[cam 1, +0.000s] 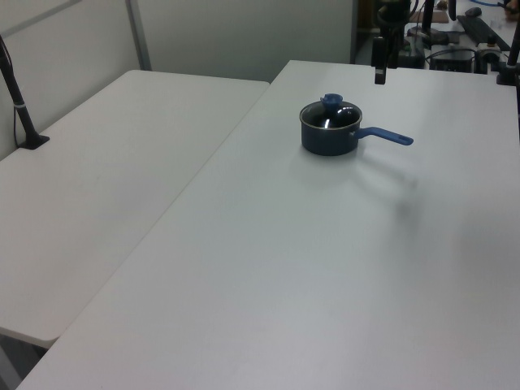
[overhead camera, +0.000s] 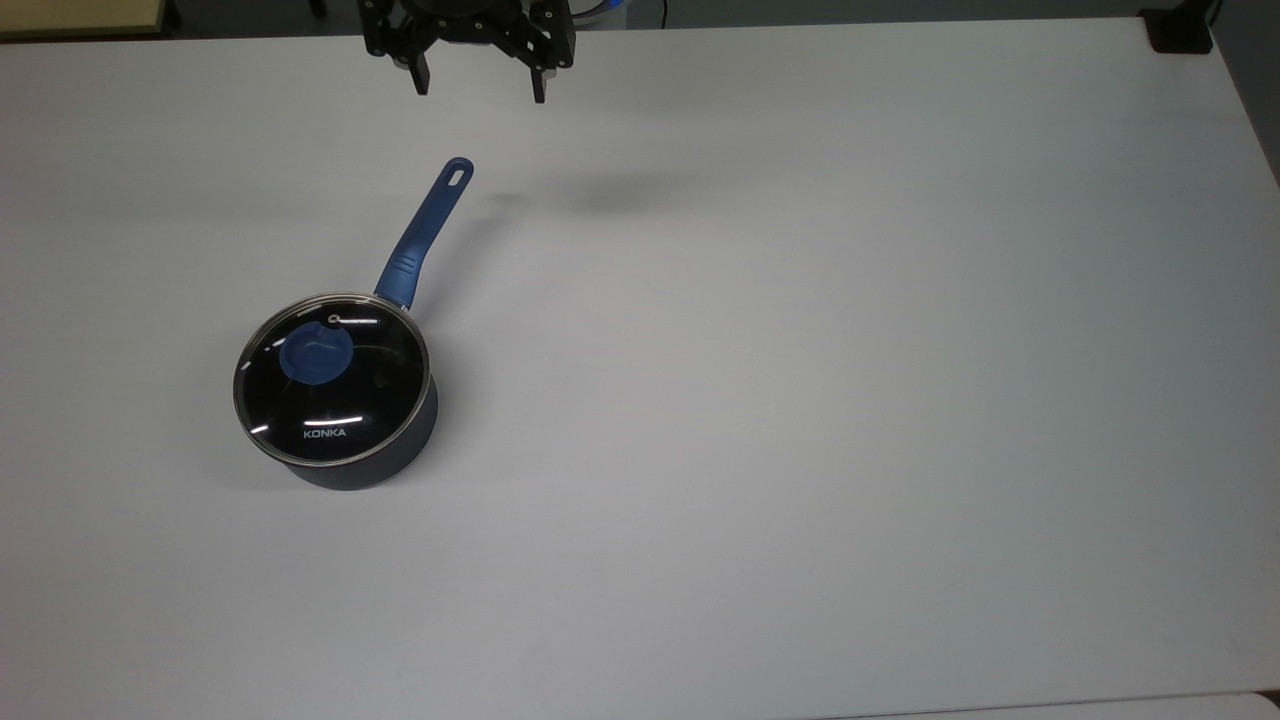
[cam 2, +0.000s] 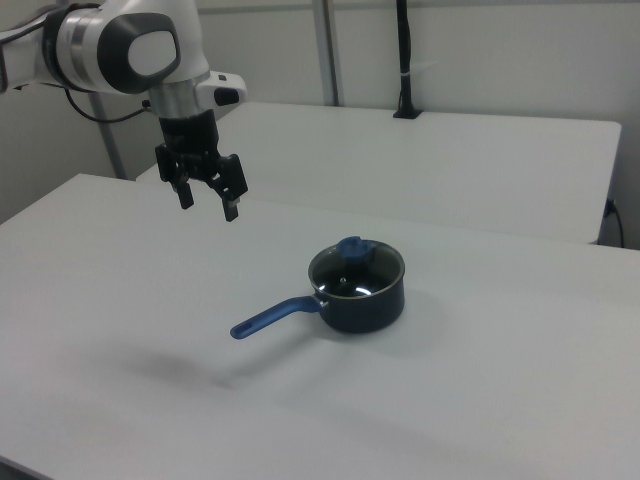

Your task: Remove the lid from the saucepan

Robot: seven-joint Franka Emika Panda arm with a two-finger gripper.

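My gripper grabs the saucepan lid's narrow blue knob (cam 1: 331,100) next, to take the lid off the saucepan, since the glass lid spreads wide.
The dark navy saucepan (overhead camera: 390,455) stands on the white table (overhead camera: 800,400) at the top view's left, its long blue handle (overhead camera: 425,232) pointing up toward the far edge. The glass lid (overhead camera: 330,395) with its blue knob (overhead camera: 315,358) and "KONKA" lettering sits on the pan. The saucepan (cam 1: 329,138) (cam 2: 370,300) and the knob (cam 1: 331,100) (cam 2: 350,247) also show from both sides. My gripper (overhead camera: 480,95) (cam 2: 208,204) hangs open in the air beyond the handle's end, well apart from the pan, with nothing between its fingers. The left view catches my gripper (cam 1: 379,73) edge-on.
A second white table (cam 1: 106,179) adjoins this one on the left view's left. A black post (cam 1: 18,101) stands on it. A black clamp (overhead camera: 1180,30) sits at the top view's upper right corner. Equipment (cam 1: 455,49) crowds the far end behind the arm.
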